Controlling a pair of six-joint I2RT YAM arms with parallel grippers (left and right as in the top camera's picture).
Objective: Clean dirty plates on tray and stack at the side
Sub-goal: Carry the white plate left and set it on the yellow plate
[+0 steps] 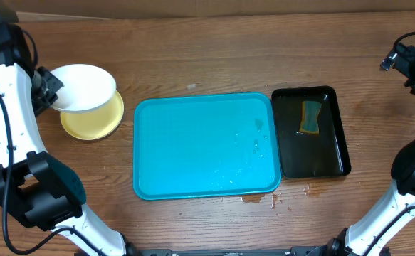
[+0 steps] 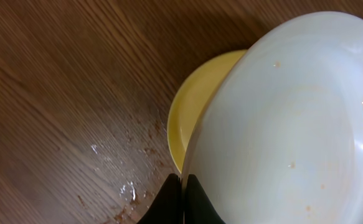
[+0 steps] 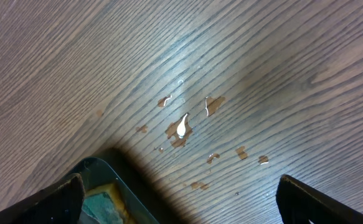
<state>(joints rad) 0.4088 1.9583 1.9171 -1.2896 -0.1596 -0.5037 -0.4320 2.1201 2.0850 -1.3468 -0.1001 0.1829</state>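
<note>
The white plate hangs tilted above the yellow plate and leaves a crescent of the yellow plate uncovered, so it would drop crooked if I opened now. My left gripper should line up the white plate before it opens.
The turquoise tray (image 1: 207,146) lies at the table's middle with only water drops on it. Left of it a pale yellow plate (image 1: 93,121) lies on the table. My left gripper (image 1: 48,89) is shut on the rim of a white plate (image 1: 85,87) and holds it tilted over the yellow plate. In the left wrist view the white plate (image 2: 293,124) shows small brown specks and covers most of the yellow plate (image 2: 197,106); the fingers (image 2: 184,199) pinch its edge. A third plate is not visible. My right gripper (image 3: 178,199) is open and empty, high at the far right.
A glossy black tray (image 1: 310,131) with a green and yellow sponge (image 1: 310,117) lies right of the turquoise tray; its corner shows in the right wrist view (image 3: 106,186). Brown wet spots (image 3: 184,127) mark the wood. More spots lie near the turquoise tray's front right corner (image 1: 260,199).
</note>
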